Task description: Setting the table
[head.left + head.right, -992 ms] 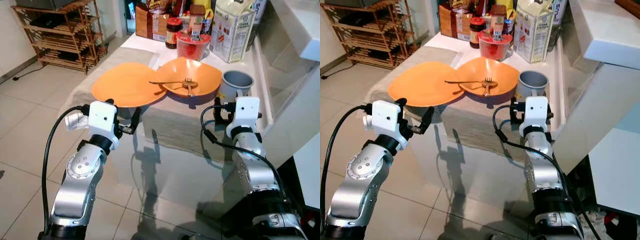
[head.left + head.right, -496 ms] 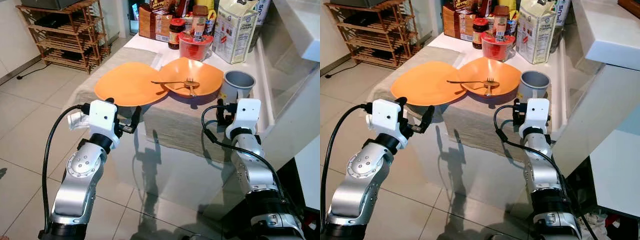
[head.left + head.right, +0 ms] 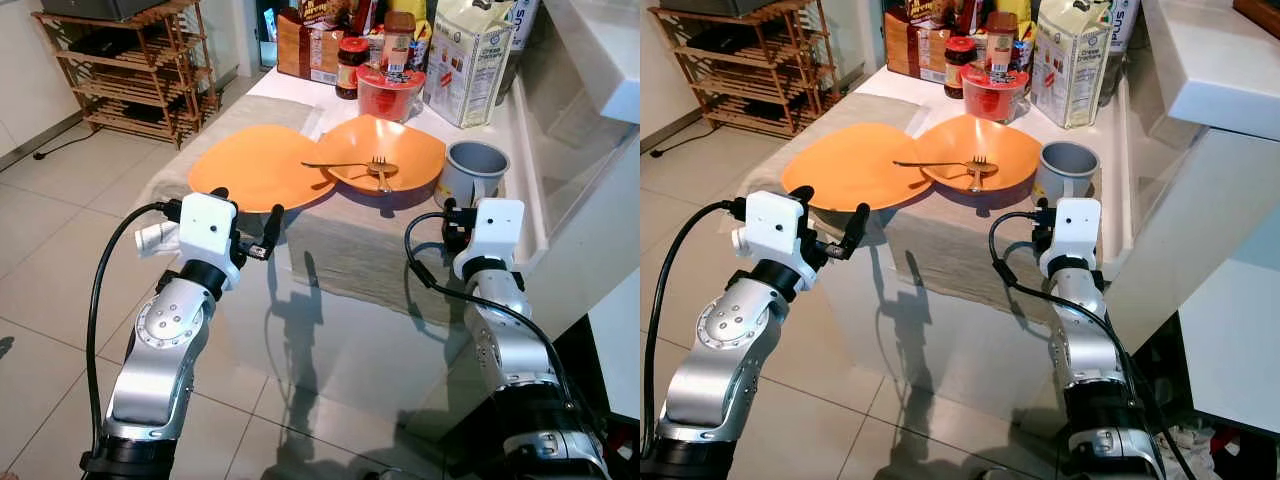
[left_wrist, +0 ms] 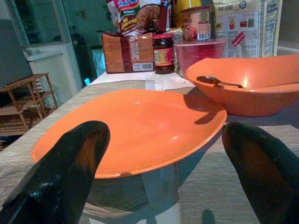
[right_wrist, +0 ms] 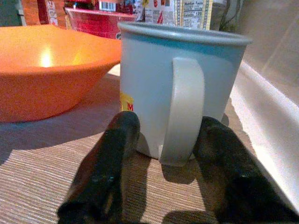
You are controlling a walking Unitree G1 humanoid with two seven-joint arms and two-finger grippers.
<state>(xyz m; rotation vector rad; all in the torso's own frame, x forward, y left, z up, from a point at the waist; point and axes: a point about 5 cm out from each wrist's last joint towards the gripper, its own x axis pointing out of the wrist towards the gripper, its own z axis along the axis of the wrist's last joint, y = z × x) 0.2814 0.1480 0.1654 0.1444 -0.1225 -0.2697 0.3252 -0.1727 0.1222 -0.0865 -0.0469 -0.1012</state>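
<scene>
My right gripper grips the mug by its narrow handle (image 3: 479, 188) (image 5: 183, 109) next, since the mug's round body is wider than the gripper's open fingers.
An orange plate (image 3: 255, 165) lies on the grey cloth (image 3: 350, 245), touching an orange bowl (image 3: 405, 155) to its right. A fork (image 3: 378, 172) rests in the bowl. My left gripper (image 3: 245, 203) is open at the plate's near rim; in the left wrist view its fingertips (image 4: 88, 140) stand wide on either side of the plate (image 4: 135, 126). A grey-blue mug (image 3: 472, 170) stands right of the bowl. My right gripper (image 3: 448, 208) is closing just in front of it. In the right wrist view its fingers (image 5: 112, 154) straddle the mug's handle (image 5: 184, 107).
Groceries crowd the back of the table: a red tub (image 3: 388, 92), a jar (image 3: 351, 52), a tall bag (image 3: 470, 60). A white counter (image 3: 600, 50) closes the right side. A wooden rack (image 3: 120, 70) stands on the tiled floor at the far left.
Both grippers have barely moved. The left one has risen to the plate's near rim; the right one has closed in on the mug's handle.
</scene>
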